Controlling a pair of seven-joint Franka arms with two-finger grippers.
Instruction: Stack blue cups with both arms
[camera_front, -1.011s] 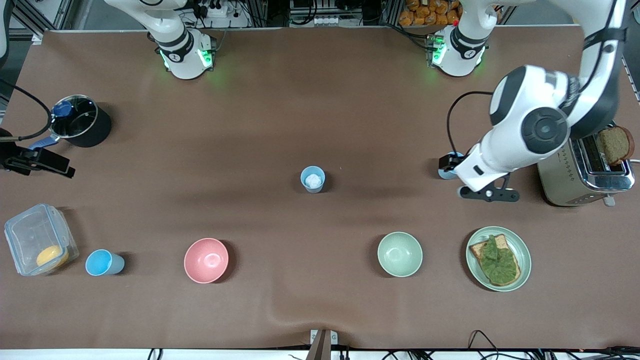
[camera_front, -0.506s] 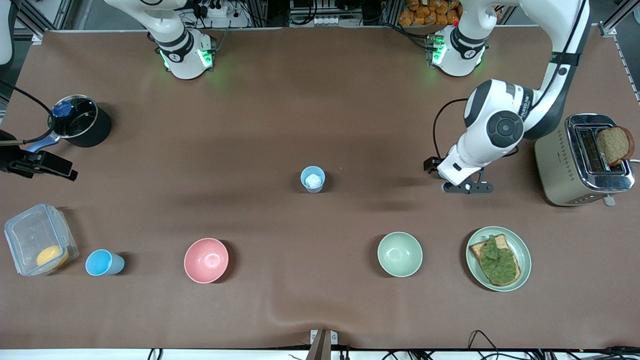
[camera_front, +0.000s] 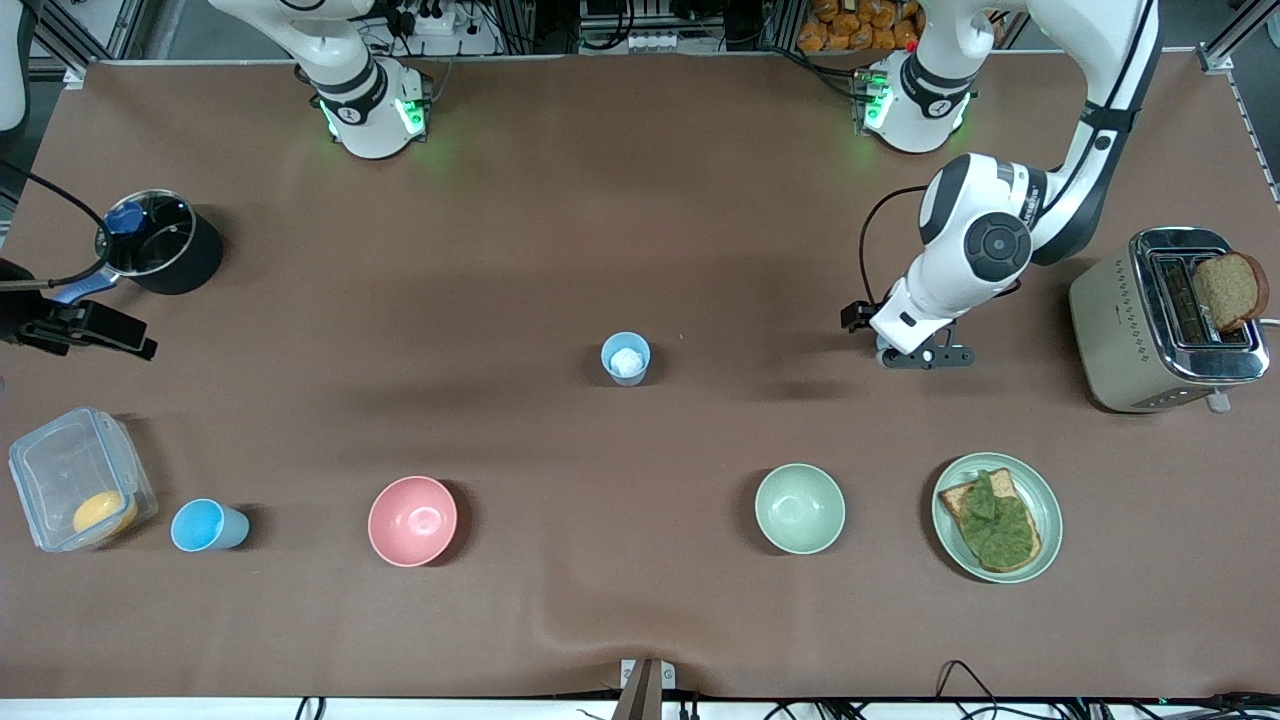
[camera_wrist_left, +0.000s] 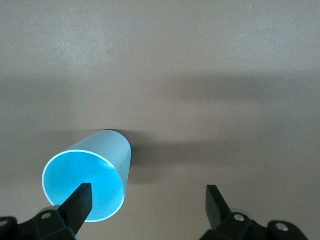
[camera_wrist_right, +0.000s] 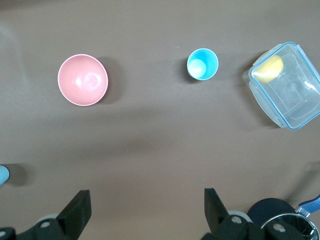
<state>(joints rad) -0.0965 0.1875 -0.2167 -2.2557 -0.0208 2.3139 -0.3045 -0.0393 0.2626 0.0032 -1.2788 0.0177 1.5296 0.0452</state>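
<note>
Both fingertips of my left gripper are above the blue cup's rim (camera_wrist_left: 123, 188), one of them over its opening (camera_wrist_left: 71, 175), so it should go lower before it closes on the cup.
Three blue cups are in view. One (camera_front: 626, 358) stands mid-table with something white inside. One (camera_front: 207, 525) stands by the clear box near the front camera; it also shows in the right wrist view (camera_wrist_right: 202, 64). The third (camera_wrist_left: 90, 175) shows in the left wrist view, hidden under the arm in the front view. My left gripper (camera_front: 885, 345) is low over it and open (camera_wrist_left: 147, 200); one fingertip (camera_wrist_left: 80, 200) overlaps the cup's mouth, and the cup is off-centre. My right gripper (camera_front: 100, 335) is up over the right arm's end of the table, open (camera_wrist_right: 145, 205) and empty.
A pink bowl (camera_front: 412, 520) and a pale green bowl (camera_front: 799, 508) stand near the front camera. A plate with toast (camera_front: 997, 517) and a toaster (camera_front: 1165, 320) are at the left arm's end. A black pot (camera_front: 160, 242) and a clear box (camera_front: 80, 478) are at the right arm's end.
My left arm has come down and drawn in over the third cup, its gripper shifting toward the table's middle. The right gripper has hardly moved.
</note>
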